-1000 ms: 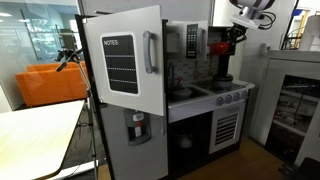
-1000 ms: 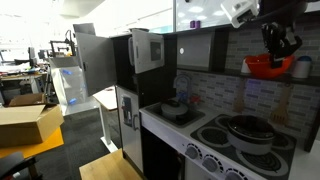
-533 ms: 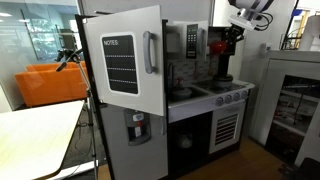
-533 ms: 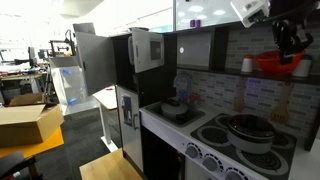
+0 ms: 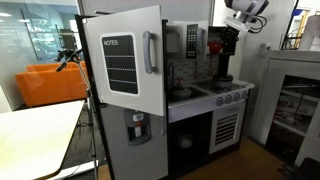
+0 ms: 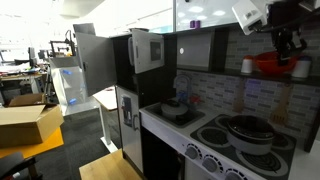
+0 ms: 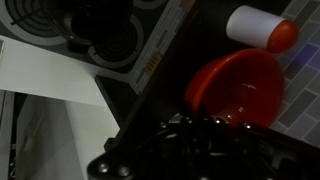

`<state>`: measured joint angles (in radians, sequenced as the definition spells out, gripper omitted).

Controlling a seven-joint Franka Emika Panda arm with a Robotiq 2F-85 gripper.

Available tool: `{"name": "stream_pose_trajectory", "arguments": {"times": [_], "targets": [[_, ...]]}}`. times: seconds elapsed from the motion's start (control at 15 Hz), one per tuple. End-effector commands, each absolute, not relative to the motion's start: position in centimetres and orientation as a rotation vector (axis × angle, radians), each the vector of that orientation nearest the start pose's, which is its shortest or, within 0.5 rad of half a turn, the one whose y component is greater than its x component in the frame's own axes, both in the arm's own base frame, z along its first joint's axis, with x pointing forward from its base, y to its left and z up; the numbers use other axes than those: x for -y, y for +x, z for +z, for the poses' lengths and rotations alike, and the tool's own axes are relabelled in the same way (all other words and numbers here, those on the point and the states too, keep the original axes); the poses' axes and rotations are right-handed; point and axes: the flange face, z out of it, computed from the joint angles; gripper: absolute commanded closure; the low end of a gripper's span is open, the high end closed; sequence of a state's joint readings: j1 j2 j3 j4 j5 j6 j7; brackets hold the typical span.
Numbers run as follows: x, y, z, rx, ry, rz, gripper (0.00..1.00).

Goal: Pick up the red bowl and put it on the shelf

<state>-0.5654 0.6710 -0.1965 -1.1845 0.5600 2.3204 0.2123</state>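
My gripper lets go of the red bowl point(image 6: 268, 64) now, since the bowl's bottom is close above the shelf's ledge between the white cylinders and would land there.
The red bowl point(image 6: 268, 64) is at the level of the ledge of the dark shelf point(image 6: 215, 50) of the toy kitchen, between two white cylinders. My gripper point(image 6: 287, 46) reaches down onto the bowl's right rim and looks shut on it. In an exterior view the gripper point(image 5: 228, 40) is in the dark niche point(image 5: 216, 62) above the stove, with the bowl point(image 5: 213, 47) as a small red patch beside it. In the wrist view the bowl point(image 7: 238, 88) fills the right middle, just ahead of my dark jaws point(image 7: 200, 128), whose tips are hidden in shadow.
A white cylinder with a red cap point(image 7: 262, 27) lies close beside the bowl, and another white cylinder point(image 6: 246, 66) stands on its other side. A dark pot point(image 6: 245, 128) sits on the stove below. The white fridge door point(image 5: 125, 65) stands open.
The gripper and the red bowl have moved a little further into the shelf, then nearly stopped over the last half second.
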Motion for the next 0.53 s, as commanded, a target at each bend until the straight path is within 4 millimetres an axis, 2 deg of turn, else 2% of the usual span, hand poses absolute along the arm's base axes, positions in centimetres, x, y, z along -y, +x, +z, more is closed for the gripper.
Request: {"name": "stream_pose_trajectory", "arguments": {"times": [0.0,0.07,0.13,0.27,0.47], "targets": [[50.04,60.58,45.4,-1.562,-2.271,-0.809,0.98],[50.04,60.57,45.43,-1.56,-2.269,-0.807,0.98],[50.0,60.58,45.43,-1.558,-2.268,-0.803,0.68],[49.97,60.51,45.47,-1.555,-2.268,-0.797,0.61],[49.93,60.17,45.44,-1.558,-2.273,-0.781,0.39]]}}
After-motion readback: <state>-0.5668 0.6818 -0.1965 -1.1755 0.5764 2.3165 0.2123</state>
